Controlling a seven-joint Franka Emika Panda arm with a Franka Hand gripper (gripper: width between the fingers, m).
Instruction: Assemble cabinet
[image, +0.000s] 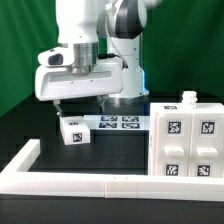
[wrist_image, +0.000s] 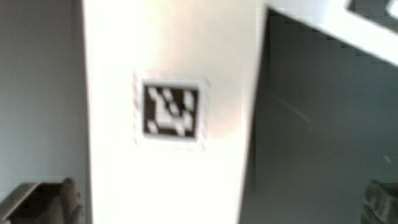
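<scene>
My gripper's fingers are still above the top of the small white block, so closing now would miss the block. It is too early to close, and lowering comes next.
The cabinet is a large white box with several black-and-white tags, standing at the exterior view's right. A small white block with two tags lies on the black table left of the marker board. My gripper hangs just above this block. In the wrist view a white part with a tag fills the middle, and my gripper has its dark fingers far apart at either side. The part lies between them, close to one finger and clear of the other. The gripper is open and holds nothing.
A long low white wall runs along the table's front and turns back at the exterior view's left. The robot's base stands behind the marker board. A white edge shows at a corner of the wrist view.
</scene>
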